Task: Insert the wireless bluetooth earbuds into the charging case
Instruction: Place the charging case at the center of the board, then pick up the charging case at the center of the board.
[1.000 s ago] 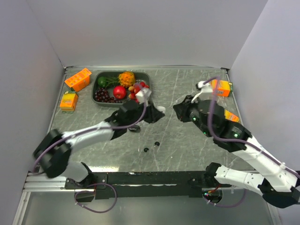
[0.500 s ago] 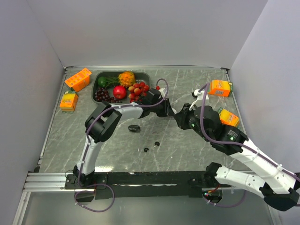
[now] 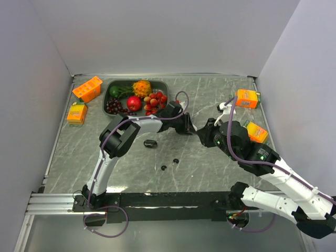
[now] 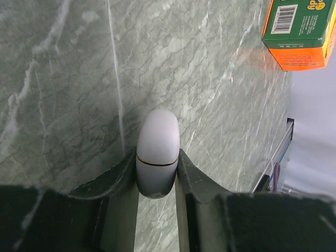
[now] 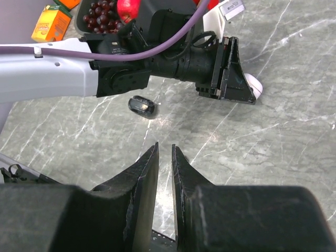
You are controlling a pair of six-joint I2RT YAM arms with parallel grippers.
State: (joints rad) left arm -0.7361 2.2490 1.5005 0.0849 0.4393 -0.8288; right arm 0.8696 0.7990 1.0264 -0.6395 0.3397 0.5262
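Note:
The closed white charging case (image 4: 157, 142) is just above the flat marble table, so my left gripper needs to release it now.
My left gripper (image 4: 156, 157) is shut on a closed white charging case (image 4: 157, 142) and holds it by its sides, just above the marble table. The case also shows in the right wrist view (image 5: 254, 84), sticking out of the left gripper (image 5: 245, 90). In the top view the left gripper (image 3: 190, 127) reaches right, close to my right gripper (image 3: 202, 133). The right gripper (image 5: 165, 148) is empty, its jaws a narrow slit apart. A black case (image 3: 149, 143) lies on the table. Two black earbuds (image 3: 164, 168) (image 3: 176, 160) lie nearer the arm bases. No white earbuds show.
A dark tray (image 3: 107, 90) of fruit stands at the back left. Orange boxes (image 3: 87, 88) (image 3: 77, 113) sit left of it. Two more orange boxes (image 3: 247, 97) (image 3: 256, 131) are at the right; one shows in the left wrist view (image 4: 299, 31).
My left gripper has swung right across the table with the white case, ending close to the right gripper. The right arm has shifted a little to the right.

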